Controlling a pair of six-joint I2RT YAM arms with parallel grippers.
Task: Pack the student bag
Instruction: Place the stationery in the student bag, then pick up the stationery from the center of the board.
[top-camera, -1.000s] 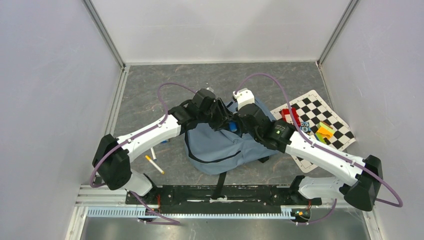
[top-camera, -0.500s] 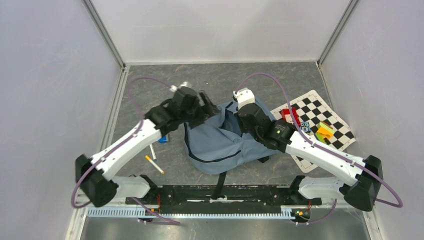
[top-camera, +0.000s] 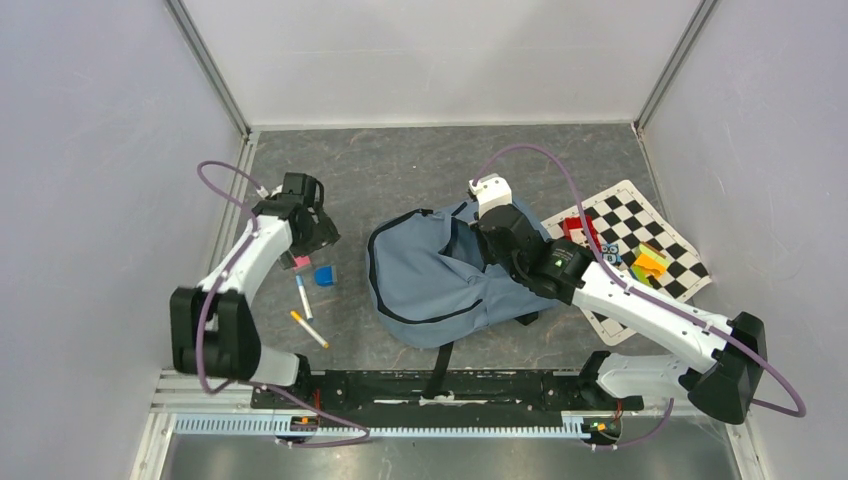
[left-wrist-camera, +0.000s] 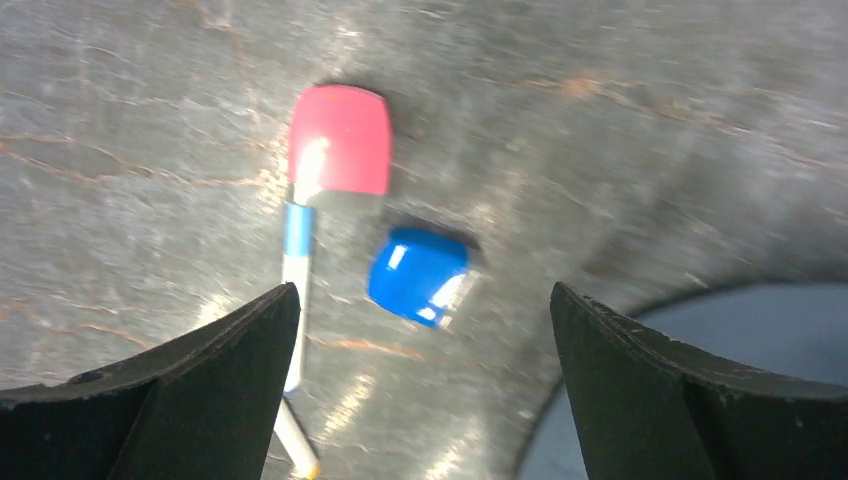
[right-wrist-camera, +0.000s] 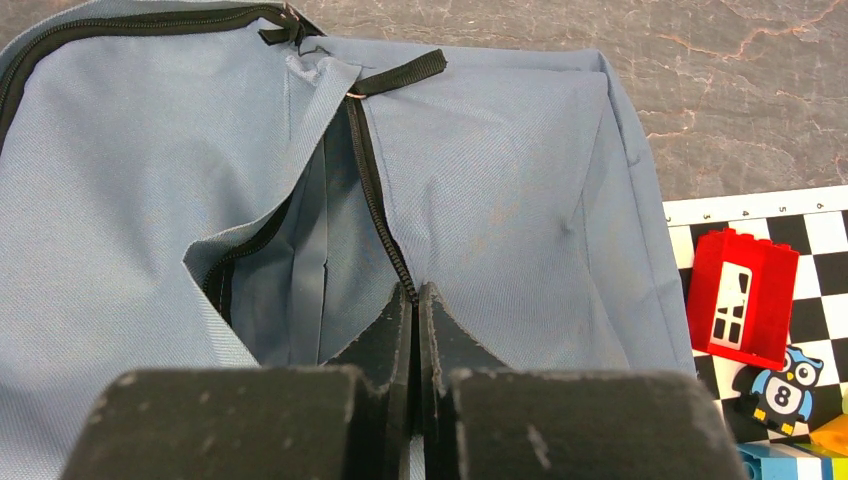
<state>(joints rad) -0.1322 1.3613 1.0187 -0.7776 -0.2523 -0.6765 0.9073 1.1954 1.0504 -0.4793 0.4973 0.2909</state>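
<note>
The pink eraser's ends should stay free to go into the bag's opening, so the robot's left gripper needs to grab the eraser by its opposite sides next.
The grey-blue student bag (top-camera: 440, 275) lies flat mid-table, its black zipper (right-wrist-camera: 372, 190) partly parted. My right gripper (top-camera: 472, 248) is shut on the bag's zipper edge, the fingertips (right-wrist-camera: 402, 310) pinched together where the zipper runs between them. My left gripper (top-camera: 312, 238) hangs open over the table to the left of the bag, holding nothing. Below its fingers (left-wrist-camera: 215, 375) lie a pink eraser (left-wrist-camera: 340, 140), a blue block (left-wrist-camera: 418, 276) and a blue-capped pen (left-wrist-camera: 297, 265). The bag's edge (left-wrist-camera: 770, 340) shows at the lower right of the left wrist view.
A second pen with a yellow end (top-camera: 310, 330) lies nearer the front edge. A checkered board (top-camera: 655, 225) to the right of the bag carries a red brick (right-wrist-camera: 742, 298), an owl tile (right-wrist-camera: 782, 388) and coloured blocks (top-camera: 650, 263). White walls enclose the table.
My left arm pulled out of the bag's mouth and swung left over the small items while its jaws opened wide. The right gripper kept its hold on the bag.
</note>
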